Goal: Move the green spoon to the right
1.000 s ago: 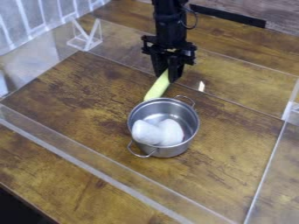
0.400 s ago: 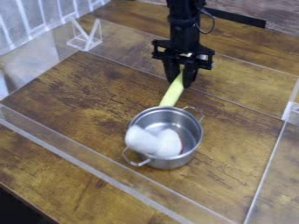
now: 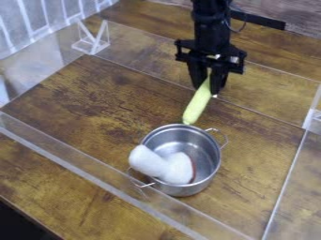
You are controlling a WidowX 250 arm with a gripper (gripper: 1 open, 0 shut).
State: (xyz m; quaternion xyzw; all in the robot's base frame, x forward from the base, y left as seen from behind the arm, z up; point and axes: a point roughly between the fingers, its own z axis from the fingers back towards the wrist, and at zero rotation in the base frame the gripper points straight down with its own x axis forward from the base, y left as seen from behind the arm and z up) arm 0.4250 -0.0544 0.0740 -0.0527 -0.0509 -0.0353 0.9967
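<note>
The green spoon slants from my gripper and its lower end is above the steel pot's far rim, so my gripper should keep holding it for now. It should first move about 6 cm across, toward the open table beside the pot, and lower about 3 cm, and only then let go.
My gripper hangs straight down over the wooden table, shut on the upper end of the green spoon. The yellow-green spoon slants down and to the left from the fingers. Its lower end sits just above the far rim of the steel pot. Its upper end is hidden. A white object lies inside the pot, against its left wall.
A clear plastic wall runs along the front and sides of the wooden work area. A clear plastic stand is at the back left. A small pale item shows at the right edge.
My gripper has carried the spoon to the right and slightly toward the front. The pot now sits nearer the front edge than before, and the white object has slid to its left side.
</note>
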